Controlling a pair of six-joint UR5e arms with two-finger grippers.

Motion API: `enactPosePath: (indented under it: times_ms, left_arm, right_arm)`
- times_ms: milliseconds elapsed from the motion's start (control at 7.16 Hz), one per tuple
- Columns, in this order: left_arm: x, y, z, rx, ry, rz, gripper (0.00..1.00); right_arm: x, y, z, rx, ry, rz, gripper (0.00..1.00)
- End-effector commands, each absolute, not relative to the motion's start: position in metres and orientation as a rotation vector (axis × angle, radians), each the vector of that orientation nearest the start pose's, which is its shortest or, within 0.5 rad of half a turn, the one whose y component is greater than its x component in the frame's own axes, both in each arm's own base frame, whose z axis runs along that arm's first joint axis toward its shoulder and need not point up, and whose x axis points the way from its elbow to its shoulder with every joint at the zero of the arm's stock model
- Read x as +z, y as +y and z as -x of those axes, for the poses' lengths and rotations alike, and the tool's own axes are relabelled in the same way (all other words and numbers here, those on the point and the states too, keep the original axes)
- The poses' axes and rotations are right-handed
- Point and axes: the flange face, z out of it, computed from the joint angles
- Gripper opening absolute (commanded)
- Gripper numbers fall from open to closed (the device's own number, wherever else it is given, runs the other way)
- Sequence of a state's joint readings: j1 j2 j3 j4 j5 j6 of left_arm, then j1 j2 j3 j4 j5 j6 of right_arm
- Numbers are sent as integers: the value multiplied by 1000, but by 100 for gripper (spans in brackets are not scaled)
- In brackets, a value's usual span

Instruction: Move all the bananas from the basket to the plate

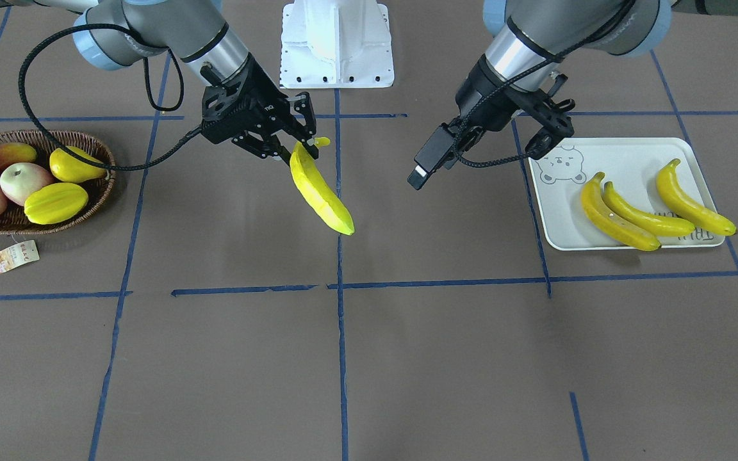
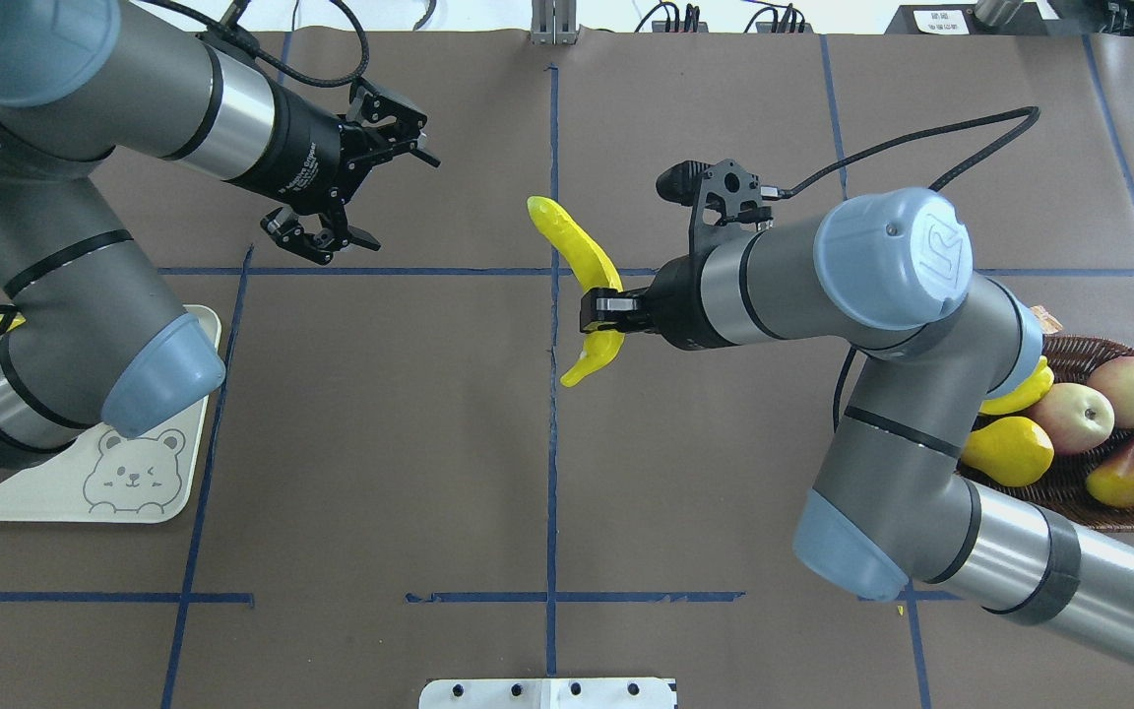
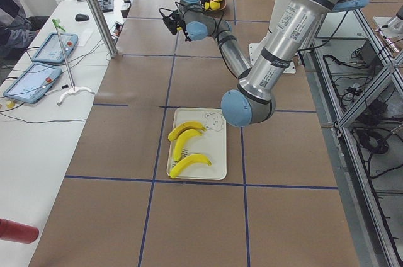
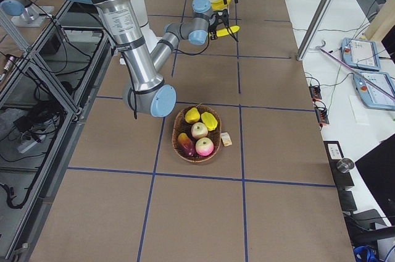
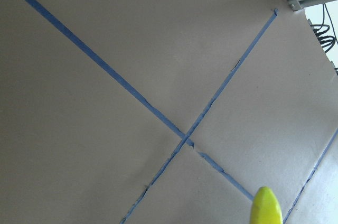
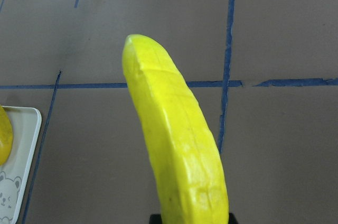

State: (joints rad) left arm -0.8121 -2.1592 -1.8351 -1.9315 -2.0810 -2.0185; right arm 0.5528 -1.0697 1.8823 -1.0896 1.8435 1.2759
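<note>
My left gripper grabs the banana by its bare lower end [image 1: 336, 215] [image 5: 266, 208] next, since my right gripper's fingers cover the banana near its stem end.
My right gripper [image 1: 295, 148] is shut on a yellow banana [image 1: 321, 192] near its stem end and holds it above the middle of the table; the banana also shows in the overhead view [image 2: 577, 236] and in the right wrist view [image 6: 179, 139]. My left gripper [image 1: 551, 128] is open and empty, in the air between the held banana and the plate [image 1: 625, 160]. Three bananas [image 1: 647, 219] lie on the plate. The wicker basket [image 1: 106, 186] at the far side holds no banana that I can see.
The basket holds a pear [image 1: 74, 165], a ridged yellow-green fruit [image 1: 55, 202], two apples [image 1: 26, 182] and a mango [image 1: 0, 158]. Its paper tag [image 1: 16, 256] lies on the table. The white robot base [image 1: 337, 45] stands at the back. Blue tape lines cross the brown table.
</note>
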Motion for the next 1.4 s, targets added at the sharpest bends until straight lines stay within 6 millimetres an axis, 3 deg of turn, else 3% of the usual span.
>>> enactPosePath:
  times_ms: [0, 140, 698, 1117, 1256]
  left_arm:
    - [149, -505, -388, -798, 1275, 214, 100]
    - [149, -511, -394, -823, 1269, 216, 100]
    - [140, -484, -444, -802, 1262, 197, 100]
    - [132, -482, -461, -805, 1259, 207, 99]
    - [129, -481, -462, -803, 1263, 210, 85]
  right_arm:
    - [167, -385, 467, 47, -1276, -350, 0]
    - [166, -381, 471, 46, -1275, -356, 0]
    - [155, -374, 478, 46, -1286, -372, 0]
    - [156, -373, 479, 45, -1285, -371, 0]
    - [157, -373, 480, 45, -1284, -370, 0]
